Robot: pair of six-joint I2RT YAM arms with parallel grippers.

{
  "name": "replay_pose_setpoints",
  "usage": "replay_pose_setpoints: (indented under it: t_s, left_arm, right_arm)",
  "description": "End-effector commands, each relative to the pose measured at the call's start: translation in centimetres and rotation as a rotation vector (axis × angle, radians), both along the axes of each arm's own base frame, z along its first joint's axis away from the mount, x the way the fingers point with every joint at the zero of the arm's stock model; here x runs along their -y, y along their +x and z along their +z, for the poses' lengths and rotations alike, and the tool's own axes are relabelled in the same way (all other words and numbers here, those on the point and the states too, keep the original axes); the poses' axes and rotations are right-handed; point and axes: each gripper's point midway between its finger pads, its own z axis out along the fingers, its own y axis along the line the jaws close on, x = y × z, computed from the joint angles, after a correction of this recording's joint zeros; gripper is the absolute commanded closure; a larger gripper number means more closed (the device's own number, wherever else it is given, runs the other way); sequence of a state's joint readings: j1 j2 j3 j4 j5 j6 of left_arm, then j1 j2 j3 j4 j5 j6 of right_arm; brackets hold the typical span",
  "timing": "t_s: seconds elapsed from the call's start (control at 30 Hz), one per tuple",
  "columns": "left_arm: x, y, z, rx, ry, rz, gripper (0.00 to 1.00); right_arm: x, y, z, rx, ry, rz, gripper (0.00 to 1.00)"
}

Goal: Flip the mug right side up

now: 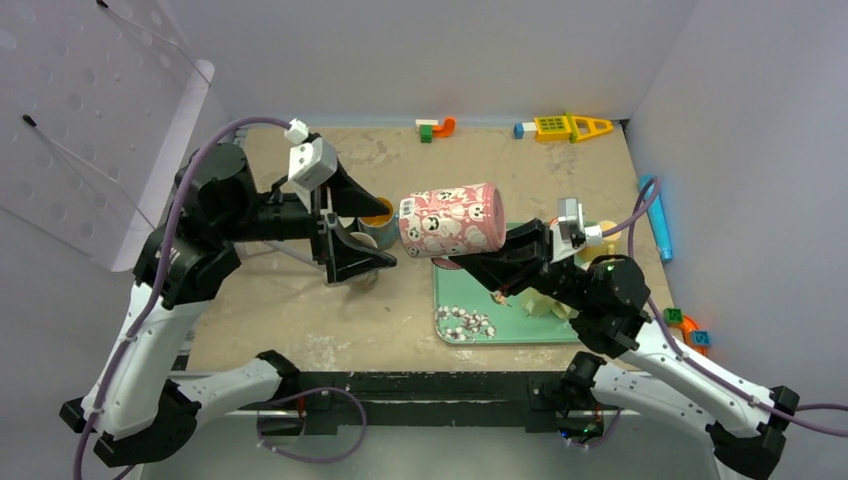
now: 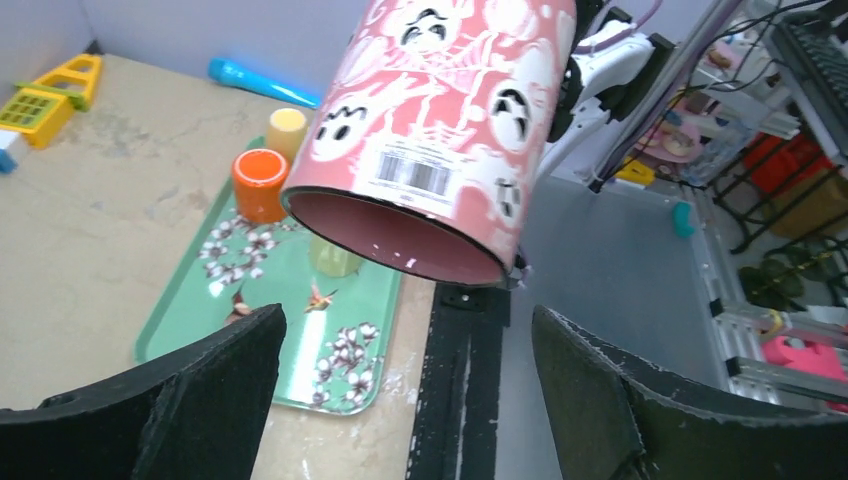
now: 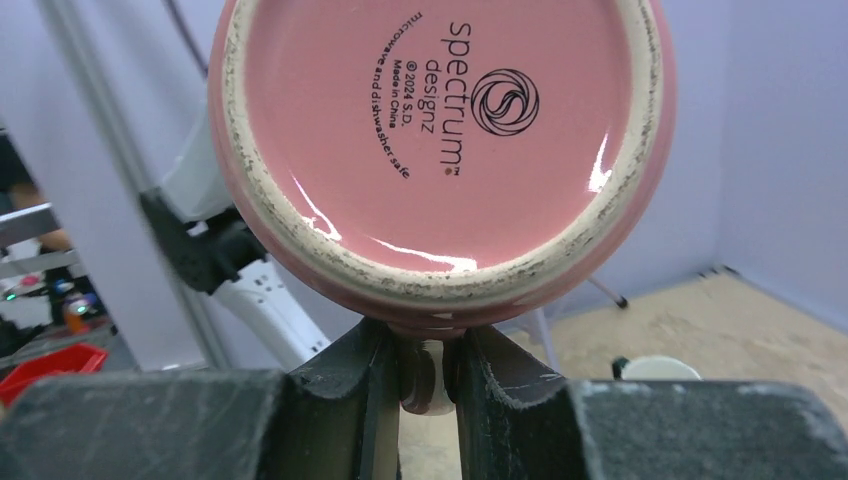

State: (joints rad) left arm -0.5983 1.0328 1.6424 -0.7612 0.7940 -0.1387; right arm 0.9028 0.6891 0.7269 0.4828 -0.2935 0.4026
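Note:
My left gripper grabs the pink mug by the rim at its opening next, leaving the mug's base free to set it upright.
The pink mug with white ghost faces hangs on its side in the air over the table's middle, its mouth toward the left arm. My right gripper is shut on the mug's handle from below; in the right wrist view the mug's base fills the top and the handle is pinched between the fingers. My left gripper is open and empty just left of the mug's mouth. In the left wrist view the mug hangs above and beyond the wide-apart fingertips.
A green flowered tray lies under the right arm, holding an orange cup, a yellow cup and a green cup. A light blue cup with orange inside stands below the left gripper's fingertips. Toys lie along the back wall; a blue tube lies at the right.

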Motion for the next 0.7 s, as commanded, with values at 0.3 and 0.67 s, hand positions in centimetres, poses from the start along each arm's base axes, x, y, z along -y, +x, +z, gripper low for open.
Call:
replay_pose_setpoints:
  t_s: [0.3, 0.67]
  left_arm:
    - [2.4, -3.3, 3.0, -0.204, -0.135, -0.336, 0.26]
    - [2.4, -2.7, 3.0, -0.22, -0.138, -0.28, 1.0]
  right_arm:
    - [-0.5, -2.4, 7.4, 0.213, 0.208, 0.081, 1.0]
    - [-4.2, 1.1, 3.4, 0.105, 0.084, 0.044, 1.0]
